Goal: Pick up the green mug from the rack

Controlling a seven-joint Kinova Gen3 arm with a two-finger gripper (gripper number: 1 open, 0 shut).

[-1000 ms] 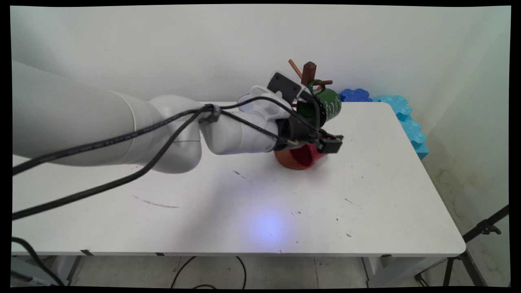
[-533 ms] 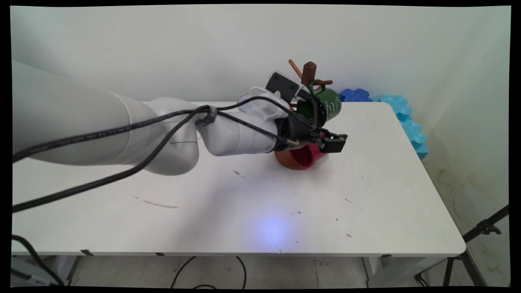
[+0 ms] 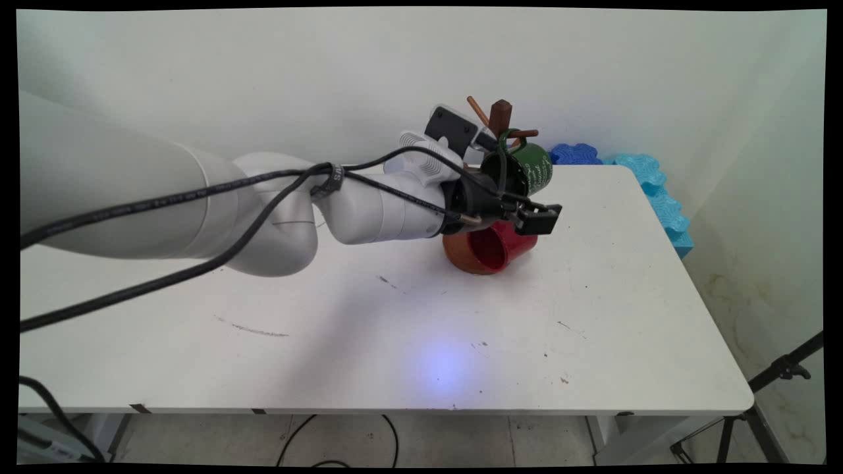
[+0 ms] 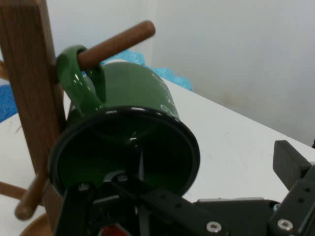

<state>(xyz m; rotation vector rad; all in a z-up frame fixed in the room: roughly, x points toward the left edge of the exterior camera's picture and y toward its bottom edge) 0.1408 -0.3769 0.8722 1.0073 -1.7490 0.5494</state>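
Observation:
Next, my gripper grabs the mug by its rim (image 4: 196,143), so that the green mug's handle (image 4: 74,81) stays free to slide off the wooden peg.
A wooden mug tree (image 3: 500,117) stands at the table's far side. A green mug (image 3: 532,168) hangs by its handle on one of its pegs (image 4: 115,44), its mouth (image 4: 125,147) facing the hand camera. My gripper (image 3: 537,220) hovers open just in front of and below the green mug's rim, holding nothing. One finger (image 4: 290,164) shows far to the right in the hand view. Under the gripper a red mug (image 3: 504,245) hangs by its handle from a low peg, over the tree's round wooden base (image 3: 454,253), mouth toward the camera.
Blue foam pieces (image 3: 649,181) lie beyond the table's far right corner. A black tripod leg (image 3: 784,368) stands off the table's right side. My cables (image 3: 197,197) hang along the arm above the white table (image 3: 625,316).
My gripper has risen a little and shifted toward the green mug. More of the red mug shows beneath it; the mugs have not moved.

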